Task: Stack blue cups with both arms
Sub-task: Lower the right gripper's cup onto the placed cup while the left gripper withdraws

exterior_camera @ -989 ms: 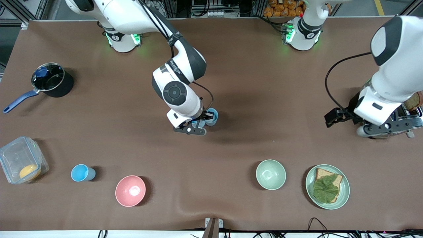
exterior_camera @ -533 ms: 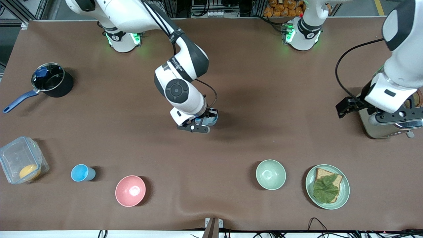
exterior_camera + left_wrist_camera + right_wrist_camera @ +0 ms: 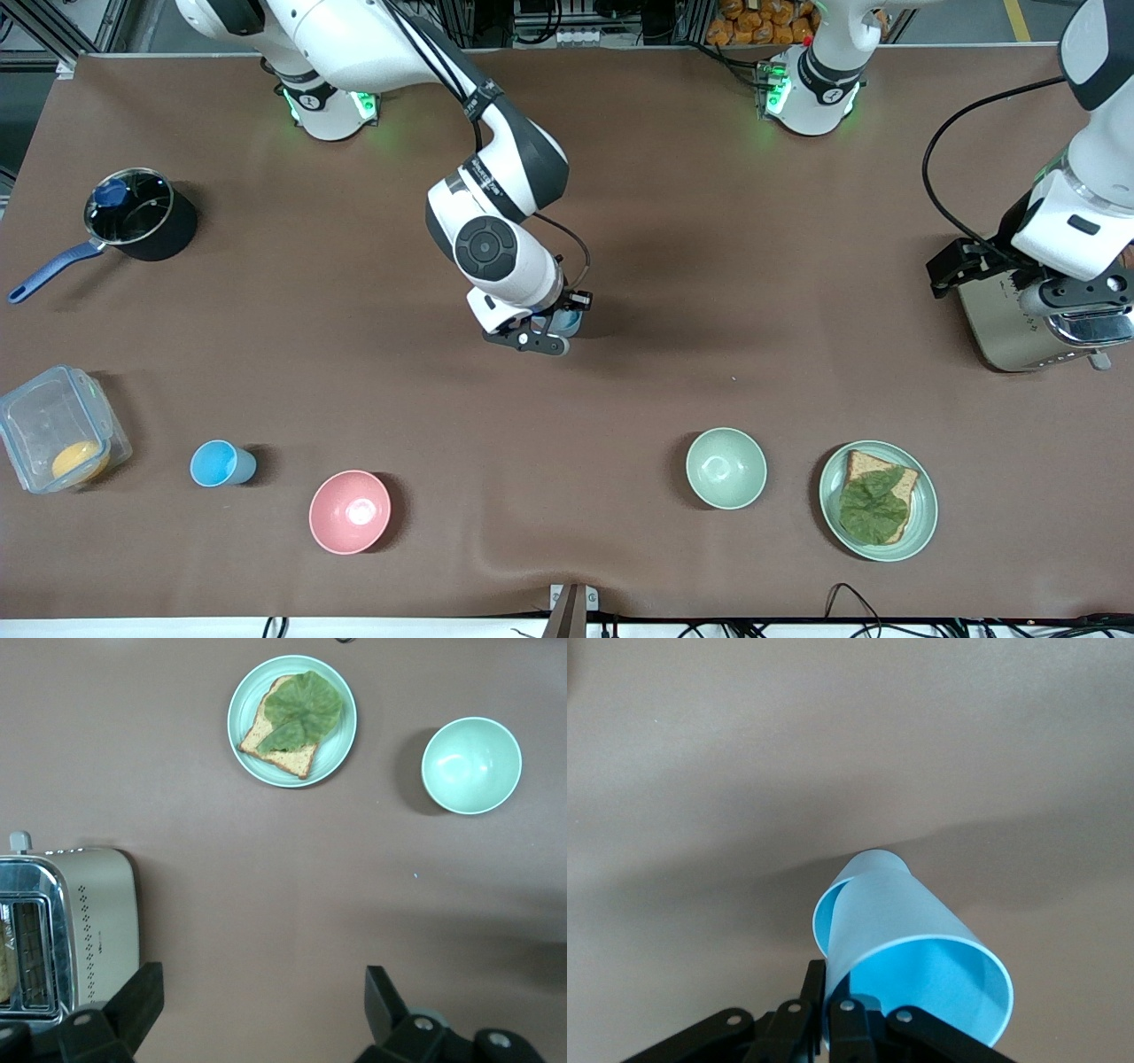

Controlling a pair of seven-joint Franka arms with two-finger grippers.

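Observation:
The held cup's lower end [image 3: 864, 904] sits inside the lower cup's rim [image 3: 819, 917] in the right wrist view, so my right gripper lets go next.
My right gripper [image 3: 554, 330] is shut on the rim wall of a light-blue cup [image 3: 572, 321] over the middle of the table. In the right wrist view the cup [image 3: 921, 939] is tilted, with one finger inside the mouth and one outside at my gripper [image 3: 833, 979]. I cannot tell whether its base touches the table. A second blue cup [image 3: 221, 463] stands upright near the front camera, toward the right arm's end. My left gripper [image 3: 1063, 294] hangs over the toaster, open and empty, as the left wrist view [image 3: 257, 1001] shows.
A pink bowl [image 3: 349, 511] stands beside the second cup. A pale green bowl [image 3: 726, 467] and a plate with toast and a leaf [image 3: 877, 500] lie toward the left arm's end. A toaster [image 3: 997, 328], a black pot [image 3: 142, 214] and a clear box [image 3: 55, 428] stand at the ends.
My right gripper has shifted a little toward the left arm's end with the cup in it. My left arm has drawn back toward its end of the table, over the toaster.

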